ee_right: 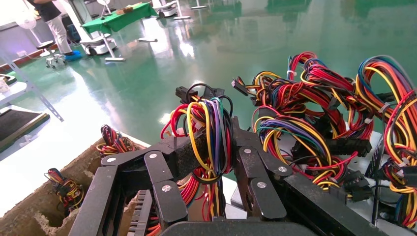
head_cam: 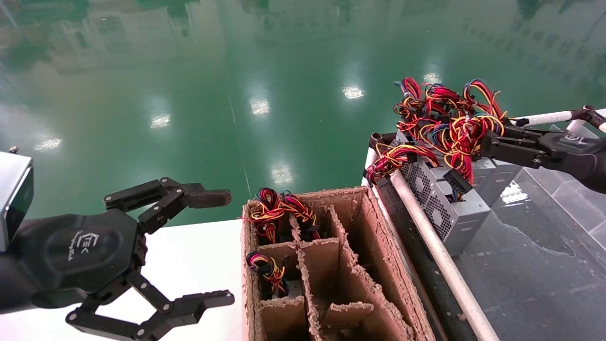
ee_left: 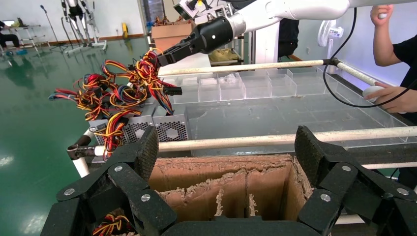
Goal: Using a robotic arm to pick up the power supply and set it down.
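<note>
The robot's right gripper should open now, because the power supply's lower edge touches the dark surface beside the white bar and the power supply would stay standing.
The power supply (head_cam: 447, 206) is a grey metal box with perforated grilles, lying tilted on the dark surface just beyond the white rail. It also shows in the left wrist view (ee_left: 153, 129). Its bundle of red, yellow, black and blue wires (head_cam: 450, 125) rises above it. My right gripper (head_cam: 485, 142) comes in from the right and is shut on a loop of those wires (ee_right: 211, 130), which pass between its fingers (ee_right: 184, 152). My left gripper (head_cam: 225, 246) hangs open and empty at the lower left, beside the cardboard box.
A brown cardboard box (head_cam: 374, 237) with torn dividers stands in front, holding other wire bundles (head_cam: 279, 208) in its far-left cells. A white rail (head_cam: 426, 232) edges the grey surface (head_cam: 525, 265). A second grey box (head_cam: 497, 177) lies behind. A person's hand (ee_left: 393, 93) rests at the far side.
</note>
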